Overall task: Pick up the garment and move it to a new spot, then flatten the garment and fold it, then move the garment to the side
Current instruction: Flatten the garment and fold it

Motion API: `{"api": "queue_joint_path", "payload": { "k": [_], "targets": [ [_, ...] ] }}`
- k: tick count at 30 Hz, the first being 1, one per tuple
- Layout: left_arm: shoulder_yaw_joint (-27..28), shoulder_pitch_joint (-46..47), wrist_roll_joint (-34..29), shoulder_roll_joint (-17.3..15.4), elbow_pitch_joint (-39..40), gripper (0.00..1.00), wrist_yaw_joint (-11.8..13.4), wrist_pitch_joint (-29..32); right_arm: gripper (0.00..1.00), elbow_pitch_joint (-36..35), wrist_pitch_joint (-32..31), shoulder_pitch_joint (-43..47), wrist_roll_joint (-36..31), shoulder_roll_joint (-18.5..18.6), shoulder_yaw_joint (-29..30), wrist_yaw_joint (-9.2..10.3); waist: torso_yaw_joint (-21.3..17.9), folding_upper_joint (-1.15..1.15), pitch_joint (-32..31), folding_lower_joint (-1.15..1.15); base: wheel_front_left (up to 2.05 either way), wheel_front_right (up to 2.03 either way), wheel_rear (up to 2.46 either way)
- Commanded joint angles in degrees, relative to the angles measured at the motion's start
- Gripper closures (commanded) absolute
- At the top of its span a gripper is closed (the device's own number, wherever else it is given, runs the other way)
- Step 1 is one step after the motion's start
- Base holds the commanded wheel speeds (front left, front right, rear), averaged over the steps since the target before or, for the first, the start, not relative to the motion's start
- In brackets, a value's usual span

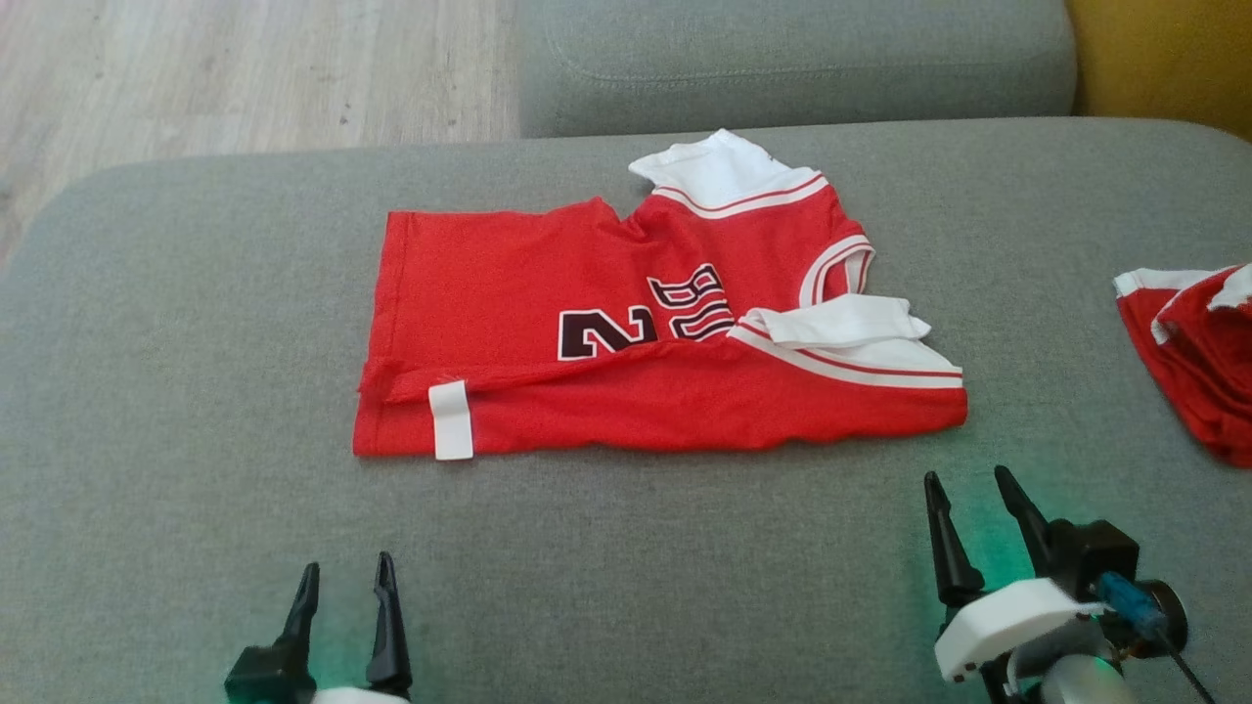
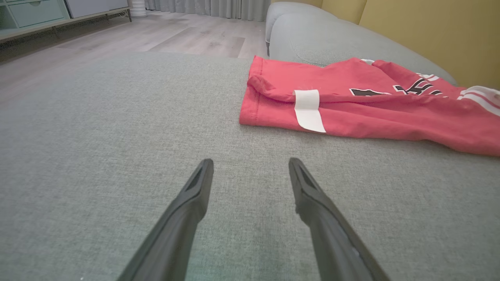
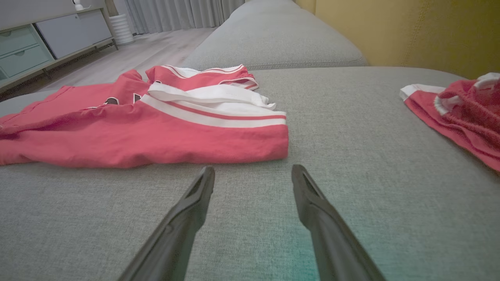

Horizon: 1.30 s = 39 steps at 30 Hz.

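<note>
The jersey needs to be straightened before it is folded lengthwise over its dark lettering (image 1: 646,319), so next my left gripper needs to grab it by its hem corner beside the white tag.
A red jersey (image 1: 548,293) with white trim, dark lettering and a white tag lies spread on the grey sofa cushion (image 1: 147,391), its near edge folded over lengthwise. It also appears as the jersey (image 2: 371,113) in the left wrist view and the jersey (image 3: 129,125) in the right wrist view. My left gripper (image 1: 347,572) is open and empty, hovering short of the jersey's near left corner. My right gripper (image 1: 968,484) is open and empty just short of the near right corner. Its fingertips (image 3: 205,175) hover over bare cushion.
A second red and white garment (image 1: 1193,342) lies crumpled at the cushion's right edge. Another grey seat cushion (image 1: 782,59) lies behind the jersey. Wooden floor (image 1: 245,68) lies beyond the far left edge, and the sofa's yellow backrest (image 3: 410,27) stands to the right.
</note>
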<state>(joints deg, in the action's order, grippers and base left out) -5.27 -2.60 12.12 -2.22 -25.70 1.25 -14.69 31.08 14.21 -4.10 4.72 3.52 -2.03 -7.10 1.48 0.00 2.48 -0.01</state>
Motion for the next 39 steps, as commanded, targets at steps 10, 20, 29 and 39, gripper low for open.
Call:
{"api": "queue_joint_path", "payload": {
  "k": [10, 20, 29, 39],
  "targets": [
    [0.92, 10.29, 0.48, -0.65, -0.71, 0.0, -1.44, -0.3, 0.0, -2.71, 0.78, -6.99, -0.37, -0.33, -1.05, -0.39, -0.4, 0.0, 6.3, 0.01, 0.0, 0.0, 0.0],
    [2.68, 20.81, 1.66, -0.65, -9.75, 0.0, -1.09, -0.3, 0.0, -3.22, 0.79, -12.39, -1.74, -0.51, 1.72, -0.39, -1.84, 0.0, 13.52, 0.01, 0.0, 0.0, 0.0],
    [0.41, 23.07, 4.25, -0.65, -19.46, 0.01, -2.78, -0.3, 0.33, 7.25, 0.79, -14.57, -1.92, -0.62, -0.21, -0.39, -1.55, 0.0, 15.92, 0.01, 0.0, 0.0, 0.0],
    [-0.58, 24.24, 6.2, -0.65, -17.3, 1.0, -4.55, -0.3, 1.0, 7.52, 0.79, -17.57, 7.4, -0.52, -3.56, -0.39, -0.5, 0.0, 12.99, 0.01, 0.0, 0.0, 0.0]
  ]
}}
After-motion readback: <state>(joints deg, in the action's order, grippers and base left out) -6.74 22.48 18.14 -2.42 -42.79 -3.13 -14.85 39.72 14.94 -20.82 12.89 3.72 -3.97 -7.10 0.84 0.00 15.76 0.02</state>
